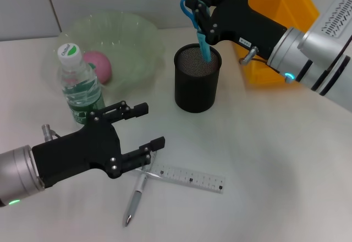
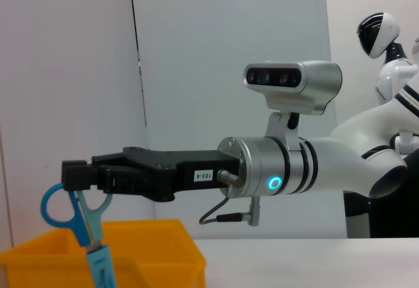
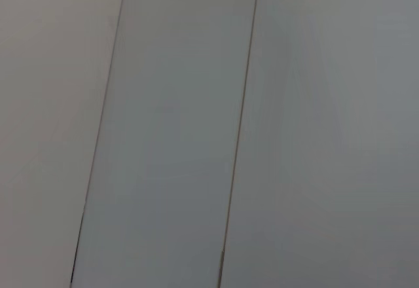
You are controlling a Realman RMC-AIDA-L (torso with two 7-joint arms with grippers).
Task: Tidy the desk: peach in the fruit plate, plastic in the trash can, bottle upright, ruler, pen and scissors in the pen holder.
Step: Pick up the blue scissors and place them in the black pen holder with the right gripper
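Note:
My right gripper is ready to open, because the blue scissors' lower end [image 1: 205, 54] hangs inside the black mesh pen holder's rim [image 1: 192, 60] and the scissors would stay in the holder.
My right gripper [image 1: 197, 12] is shut on the blue scissors [image 1: 202, 36], holding them upright with their tips just inside the black mesh pen holder [image 1: 197, 88]. The left wrist view shows that same gripper [image 2: 75, 175] with the scissors [image 2: 85, 219] hanging from it. My left gripper [image 1: 148, 126] hovers open and empty above the silver pen [image 1: 135, 198] and the clear ruler [image 1: 190, 177], which lie on the desk. The water bottle [image 1: 80, 85] stands upright. The pink peach [image 1: 100, 66] lies in the pale green fruit plate [image 1: 137, 33]. Some plastic is in view.
A yellow bin [image 1: 275, 11] stands at the back right behind the right arm, and appears again as the yellow bin [image 2: 137, 249] in the left wrist view. The right wrist view shows only a grey wall. White desk surface [image 1: 275, 159] lies to the right of the ruler.

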